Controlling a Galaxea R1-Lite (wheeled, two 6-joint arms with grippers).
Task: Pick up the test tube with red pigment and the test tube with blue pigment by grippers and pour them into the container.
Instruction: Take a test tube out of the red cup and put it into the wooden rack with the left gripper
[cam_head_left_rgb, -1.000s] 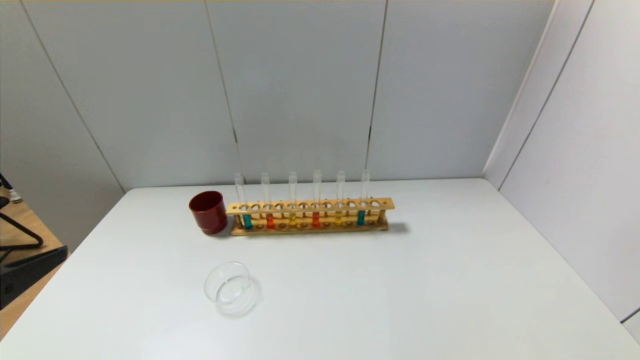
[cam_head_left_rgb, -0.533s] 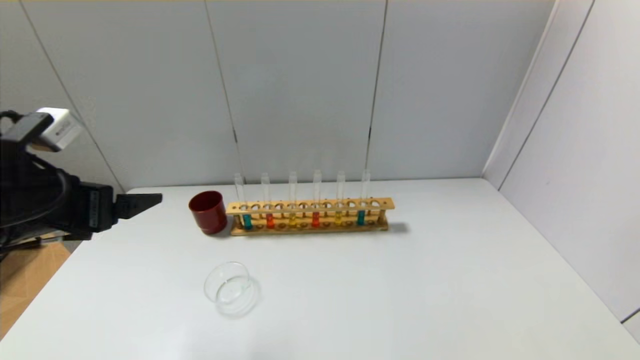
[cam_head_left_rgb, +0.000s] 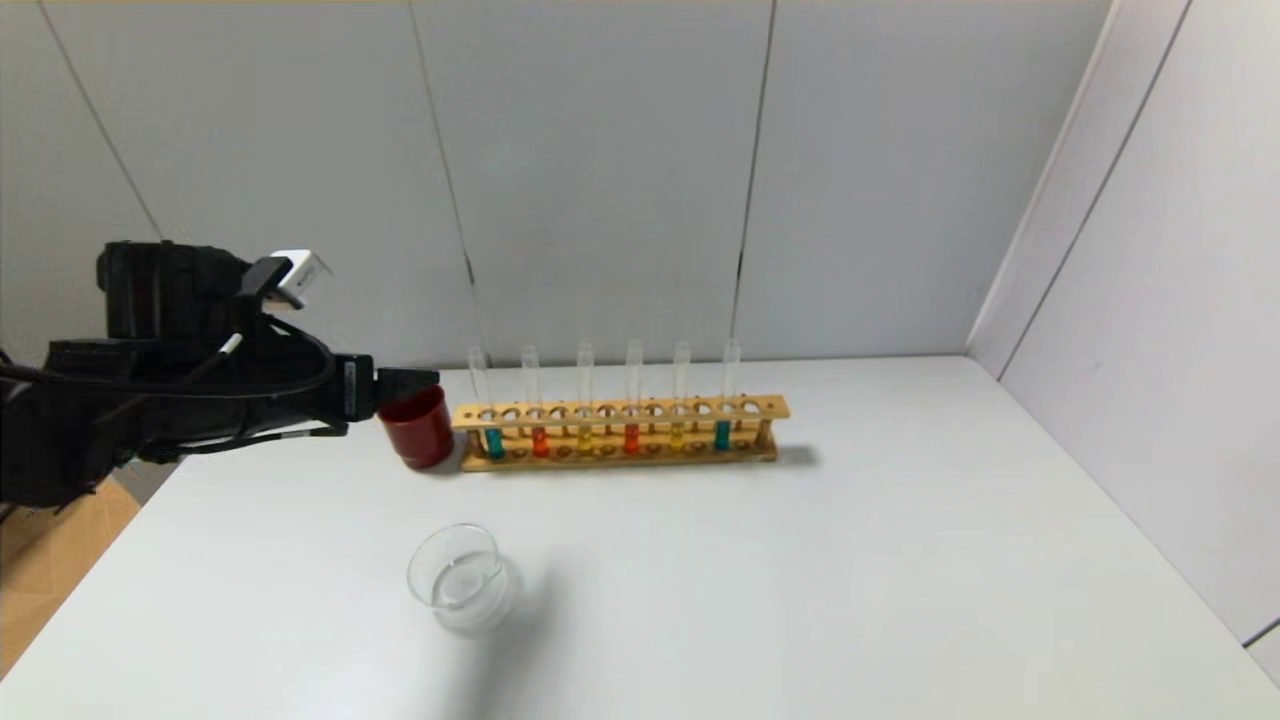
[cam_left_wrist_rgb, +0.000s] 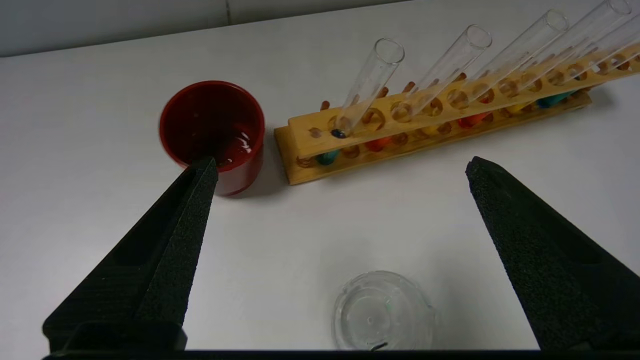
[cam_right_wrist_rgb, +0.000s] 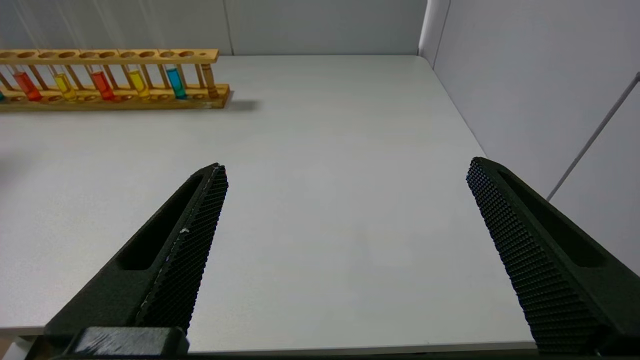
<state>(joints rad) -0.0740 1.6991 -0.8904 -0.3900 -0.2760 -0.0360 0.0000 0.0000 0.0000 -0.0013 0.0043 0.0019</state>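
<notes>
The wooden rack (cam_head_left_rgb: 620, 410) surrounds the lower end of the test tube, so the left gripper will next grab the test tube by the bare glass above the board (cam_head_left_rgb: 482, 384).
A wooden rack (cam_head_left_rgb: 620, 410) stands at the back of the table with several upright tubes. Two hold blue-teal liquid (cam_head_left_rgb: 494, 443) (cam_head_left_rgb: 722, 435) and two hold orange-red liquid (cam_head_left_rgb: 540, 443) (cam_head_left_rgb: 631, 438); the others hold yellow. The clear glass container (cam_head_left_rgb: 460, 580) sits in front of the rack's left end and also shows in the left wrist view (cam_left_wrist_rgb: 382, 312). My left gripper (cam_head_left_rgb: 415, 379) is open and empty, raised, with its tip in front of the red cup's rim. In its wrist view (cam_left_wrist_rgb: 340, 160) the nearest tube is blue-teal (cam_left_wrist_rgb: 327, 157). My right gripper (cam_right_wrist_rgb: 346, 164) is open and empty, raised above the table.
A dark red cup (cam_head_left_rgb: 420, 432) stands against the rack's left end, with wet residue inside in the left wrist view (cam_left_wrist_rgb: 212, 130). The right wrist view shows the rack's right end (cam_right_wrist_rgb: 150, 55). Grey wall panels close the back and right sides. The table is white.
My left arm has come in from the left and moved right until its tip reaches the red cup. The tubes, rack and container have not moved.
</notes>
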